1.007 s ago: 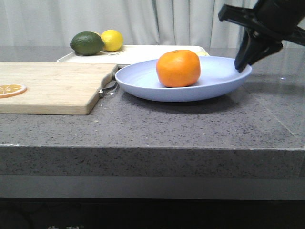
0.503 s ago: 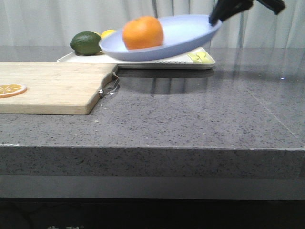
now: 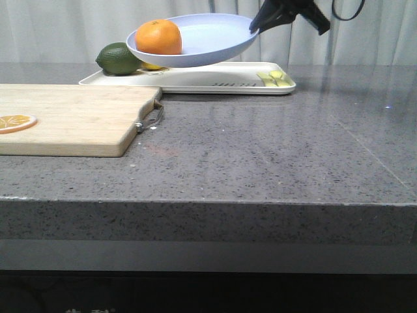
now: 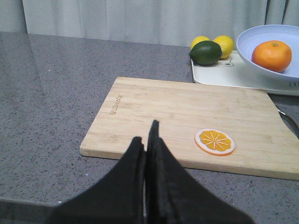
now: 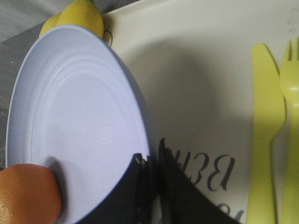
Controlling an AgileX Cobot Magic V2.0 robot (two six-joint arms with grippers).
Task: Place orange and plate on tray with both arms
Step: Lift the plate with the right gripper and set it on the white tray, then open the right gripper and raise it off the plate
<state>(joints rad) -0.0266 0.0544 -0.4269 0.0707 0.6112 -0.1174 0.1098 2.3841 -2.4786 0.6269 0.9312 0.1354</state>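
Observation:
The lavender-blue plate is hanging tilted above the cream-white tray. My right gripper should keep holding the plate and lower it about 6 cm first, until it is on the tray, and only then open.
My right gripper (image 3: pixel 255 26) is shut on the rim of the lavender-blue plate (image 3: pixel 208 36) and holds it tilted in the air above the cream-white tray (image 3: pixel 195 81). The orange (image 3: pixel 158 37) lies in the plate at its low left side. In the right wrist view the gripper (image 5: pixel 152 161) pinches the plate (image 5: pixel 74 116) by its rim over the tray (image 5: pixel 201 84), with the orange (image 5: pixel 25 196) at the plate's far edge. My left gripper (image 4: pixel 145 135) is shut and empty above the near edge of the cutting board; the plate (image 4: pixel 271 42) and orange (image 4: pixel 271 55) show far off.
A wooden cutting board (image 3: pixel 71 117) with a dried orange slice (image 3: pixel 14 122) lies at the left. An avocado (image 3: pixel 117 59) and a lemon (image 3: pixel 151 66) sit on the tray's left end. Yellow plastic cutlery (image 5: pixel 273 126) lies on the tray's right end.
My right gripper lifted the plate with the orange off the counter and carried it back and left over the tray. The orange slid to the plate's left side.

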